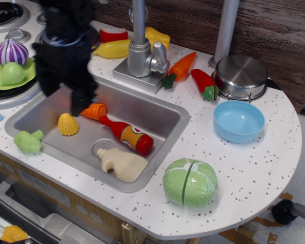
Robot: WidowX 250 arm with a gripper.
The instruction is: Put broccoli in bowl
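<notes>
My gripper will next grab the broccoli by its lumpy head to put it in the light-blue bowl.
The broccoli, a small light-green lumpy floret, lies on the counter at the sink's front-left corner. The light-blue bowl stands empty on the counter at the right, in front of the steel pot. My black gripper hangs over the left end of the sink, above the corn, with its two fingers spread apart and nothing between them. It is above and to the right of the broccoli and far left of the bowl.
The sink holds a corn cob, a carrot piece, a ketchup bottle and a cream bottle. A split cabbage lies at the front right. The faucet, a steel pot, a carrot and a red pepper stand behind.
</notes>
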